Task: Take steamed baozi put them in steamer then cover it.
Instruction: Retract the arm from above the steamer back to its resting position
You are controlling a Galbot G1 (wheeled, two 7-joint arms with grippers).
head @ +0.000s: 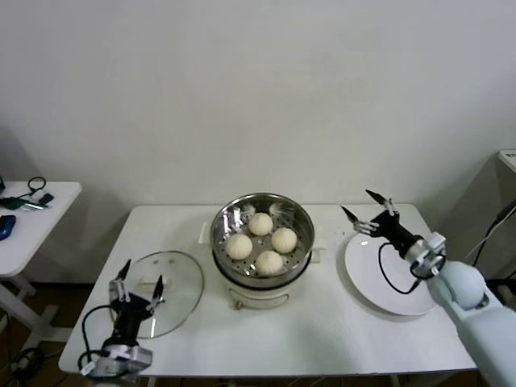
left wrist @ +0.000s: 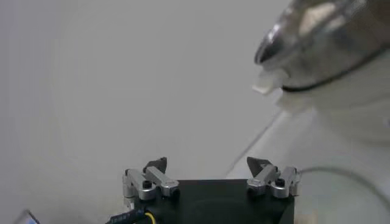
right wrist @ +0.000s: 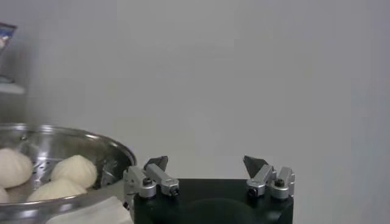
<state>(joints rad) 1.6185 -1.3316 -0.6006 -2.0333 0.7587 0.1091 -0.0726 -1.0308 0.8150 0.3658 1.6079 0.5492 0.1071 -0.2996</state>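
Observation:
I should next grab the glass cover by its handle [head: 150,285] with my left gripper to cover the steamer.
Several cream-white steamed baozi [head: 260,223] sit inside the shiny steel steamer [head: 228,219] at the table's middle; some baozi [right wrist: 74,170] and the steamer rim [right wrist: 116,146] also show in the right wrist view. The clear glass cover [head: 179,278] lies flat on the table to the steamer's left. My left gripper [head: 140,280] hovers open over the cover's near edge, holding nothing. My right gripper [head: 364,206] stands open and empty above the far edge of the white plate [head: 371,274], to the steamer's right. The steamer's steel side [left wrist: 317,30] fills a corner of the left wrist view.
A second white table [head: 44,205] with small tools stands at the far left. The steamer sits on a cream-white pot base [head: 266,297]. A pale wall is behind the table. A grey unit [head: 508,161] stands at the far right.

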